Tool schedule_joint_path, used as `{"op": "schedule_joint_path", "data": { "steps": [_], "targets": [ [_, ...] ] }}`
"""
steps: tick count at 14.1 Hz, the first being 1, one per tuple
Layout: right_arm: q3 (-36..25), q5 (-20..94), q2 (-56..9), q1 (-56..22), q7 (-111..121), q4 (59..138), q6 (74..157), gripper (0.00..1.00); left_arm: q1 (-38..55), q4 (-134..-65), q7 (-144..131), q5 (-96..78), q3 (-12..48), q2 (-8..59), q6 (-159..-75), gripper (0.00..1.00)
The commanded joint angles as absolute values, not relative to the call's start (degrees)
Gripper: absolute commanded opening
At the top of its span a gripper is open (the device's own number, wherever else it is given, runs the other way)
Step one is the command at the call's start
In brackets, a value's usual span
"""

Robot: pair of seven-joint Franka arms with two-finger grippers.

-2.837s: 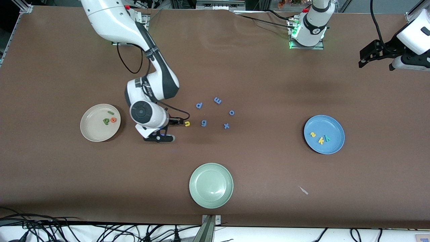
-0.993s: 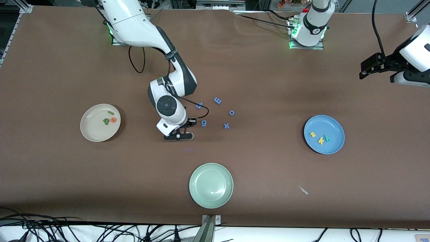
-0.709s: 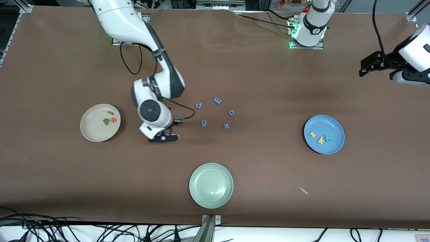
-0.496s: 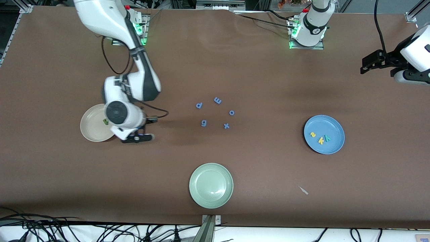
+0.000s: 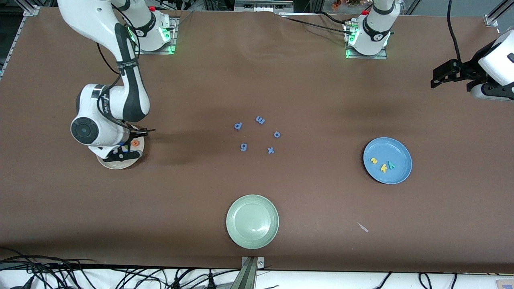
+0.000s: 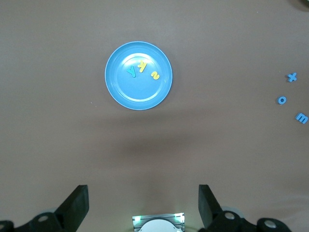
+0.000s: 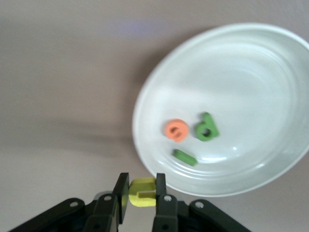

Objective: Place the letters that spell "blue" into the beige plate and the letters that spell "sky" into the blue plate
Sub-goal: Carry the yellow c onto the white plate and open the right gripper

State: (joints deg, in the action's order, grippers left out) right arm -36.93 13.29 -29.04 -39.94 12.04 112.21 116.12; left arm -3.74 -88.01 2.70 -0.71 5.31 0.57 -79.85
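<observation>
I should keep holding the u with my right gripper and move it about 3 cm across, toward the green l in the plate, and about 1 cm down before letting go, because the yellow u [image 7: 143, 192] hangs outside the beige plate's edge [image 7: 170, 185].
My right gripper [image 7: 142, 192] is shut on the yellow u [image 7: 143, 192] and holds it at the rim of the beige plate [image 7: 251, 72]. In that plate lie the orange e [image 7: 176, 130], green b [image 7: 207, 128] and green l [image 7: 185, 157]. From the front, the right gripper [image 5: 127, 147] and its hand cover most of the beige plate [image 5: 120, 165]; the e [image 5: 135, 143] still shows. The blue plate [image 5: 401, 150] holds the yellow s [image 5: 374, 161], yellow k [image 5: 384, 167] and teal y [image 5: 391, 165]. My left gripper [image 5: 437, 77] waits open, high above the blue plate [image 6: 120, 92].
Several periwinkle letters [image 5: 243, 147] lie scattered mid-table between the two plates. A pale green plate [image 5: 252, 221] sits near the front edge. A small white scrap [image 5: 362, 227] lies nearer the front camera than the blue plate.
My right arm has carried the yellow u from beside the periwinkle letters across to the beige plate. The left arm has barely moved.
</observation>
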Motion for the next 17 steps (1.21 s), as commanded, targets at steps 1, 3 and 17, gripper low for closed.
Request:
{"op": "schedule_joint_path", "data": {
  "steps": [1,3,17],
  "targets": [
    [-38.50,13.89,-30.49,-39.03,14.41,113.38,117.33,0.16,-3.78,-86.13,2.46,0.35,5.54,1.32,-78.40,1.00],
    [-38.50,14.50,-30.76,-38.15,13.80,112.94,117.07,1.00,-3.69,-86.13,2.46,0.35,5.54,1.32,-78.49,1.00],
    [-37.71,14.85,-30.41,-44.20,0.44,97.12,100.55,1.00,-3.60,-86.13,2.37,0.09,5.54,1.41,-79.01,1.00]
  ]
}}
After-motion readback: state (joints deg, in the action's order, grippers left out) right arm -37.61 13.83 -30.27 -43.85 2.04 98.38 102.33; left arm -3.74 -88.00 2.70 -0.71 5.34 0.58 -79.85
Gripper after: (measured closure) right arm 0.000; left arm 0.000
